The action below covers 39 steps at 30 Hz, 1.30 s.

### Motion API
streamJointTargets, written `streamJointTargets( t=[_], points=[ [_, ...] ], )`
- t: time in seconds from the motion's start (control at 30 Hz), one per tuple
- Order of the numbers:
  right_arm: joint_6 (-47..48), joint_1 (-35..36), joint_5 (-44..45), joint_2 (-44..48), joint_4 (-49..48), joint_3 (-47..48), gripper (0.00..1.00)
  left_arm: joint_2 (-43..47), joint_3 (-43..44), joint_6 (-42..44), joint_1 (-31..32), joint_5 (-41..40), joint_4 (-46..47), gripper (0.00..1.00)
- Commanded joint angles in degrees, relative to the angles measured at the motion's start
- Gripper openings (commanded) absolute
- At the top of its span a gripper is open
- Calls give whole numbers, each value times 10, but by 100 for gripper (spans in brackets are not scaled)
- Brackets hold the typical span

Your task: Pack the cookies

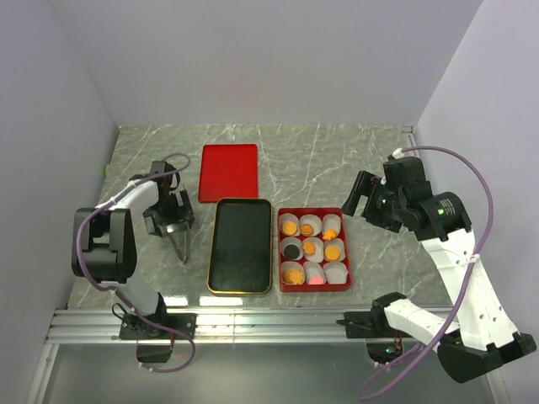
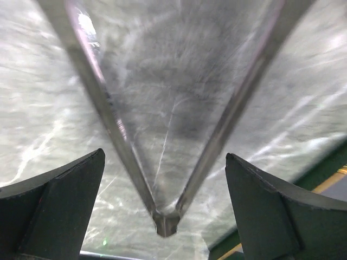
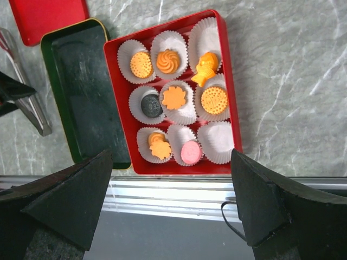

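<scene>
I will next grab the red lid with my left gripper by its edge nearest the tongs. The opposite edge of the lid stays free for the handover to my right gripper.
The cookies (image 3: pixel 173 97) sit in white paper cups inside a red box (image 3: pixel 179 168): several orange ones, one black (image 3: pixel 151 105) and one pink (image 3: pixel 190 152). From above, the cookies (image 1: pixel 312 247) fill the red box (image 1: pixel 313 289) right of centre. My right gripper (image 1: pixel 364 195) hovers open above the box's right side with nothing between its fingers (image 3: pixel 65 200). My left gripper (image 1: pixel 173 222) is at the far left, low over the table. It stands open around metal tongs (image 2: pixel 165 219) that lie between its fingers (image 2: pixel 59 206) without touching them.
A black tin with a gold rim (image 1: pixel 241 248) lies empty just left of the red box. A red lid (image 1: pixel 228 172) rests behind it. The tongs (image 1: pixel 182 246) point toward the table's front edge, where a metal rail (image 1: pixel 278 320) runs.
</scene>
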<state>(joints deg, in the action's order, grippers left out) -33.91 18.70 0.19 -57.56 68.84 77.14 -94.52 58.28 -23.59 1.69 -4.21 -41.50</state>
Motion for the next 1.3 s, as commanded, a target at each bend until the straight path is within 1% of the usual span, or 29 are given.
streamJointTargets(
  t=[0.0, 0.1, 0.17, 0.27, 0.33, 0.47, 0.53, 0.57, 0.6, 0.63, 0.67, 0.7, 0.73, 0.83, 0.93, 0.97, 1.03, 1.07, 1.13, 1.17, 1.23, 1.27],
  points=[
    [10, -3, -16, 1, -27, 19, 96, 50, 78, -9, -2, -21, -34, 100],
    [13, -4, -22, 1, -26, 18, 96, 68, 138, -11, -2, 0, -41, 100],
    [14, -3, -24, 6, -23, 13, 96, 72, 170, -10, -2, 37, -32, 99],
    [10, -4, -23, 23, -18, -3, 95, 44, 211, -12, 4, 62, -17, 99],
    [3, -4, -21, 39, -17, -19, 95, 2, 235, -10, 16, 65, -18, 99],
    [-7, -4, -12, 60, -9, -33, 95, -78, 316, -7, 32, 66, -31, 98],
    [-11, -4, -3, 66, -3, -31, 95, -125, 354, -3, 34, 65, -34, 95],
    [-12, -4, -2, 71, 2, -32, 95, -141, 368, 2, 34, 65, -37, 92],
    [-16, -4, -3, 73, 2, -35, 95, -158, 382, 11, 33, 52, -42, 90],
    [-19, -4, 10, 76, 4, -36, 95, -193, 404, 15, 31, 49, -44, 90],
    [-20, -4, 13, 79, 9, -38, 95, -210, 416, 19, 30, 52, -47, 89],
    [-23, -4, 20, 85, 10, -40, 95, -228, 430, 27, 27, 58, -50, 86],
    [-24, -3, 24, 88, 14, -42, 95, -259, 454, 29, 27, 59, -53, 84],
    [-27, -4, 36, 93, 24, -45, 95, -312, 488, 32, 27, 64, -60, 78],
    [-27, -4, 44, 93, 33, -43, 95, -347, 524, 34, 27, 66, -60, 71],
    [-27, -4, 49, 90, 37, -40, 95, -354, 529, 34, 27, 66, -60, 67],
    [-27, -4, 52, 85, 39, -34, 95, -372, 546, 36, 27, 63, -65, 63],
    [-27, -5, 53, 81, 39, -29, 95, -377, 550, 36, 27, 61, -66, 56],
    [-27, -4, 56, 76, 40, -26, 95, -390, 561, 42, 28, 61, -65, 51],
    [-26, -5, 57, 73, 39, -24, 95, -393, 564, 44, 29, 63, -65, 45],
    [-25, -4, 60, 70, 38, -23, 95, -409, 581, 52, 33, 56, -76, 40],
    [-24, -5, 61, 68, 38, -21, 95, -414, 584, 55, 35, 47, -80, 34]
  ],
)
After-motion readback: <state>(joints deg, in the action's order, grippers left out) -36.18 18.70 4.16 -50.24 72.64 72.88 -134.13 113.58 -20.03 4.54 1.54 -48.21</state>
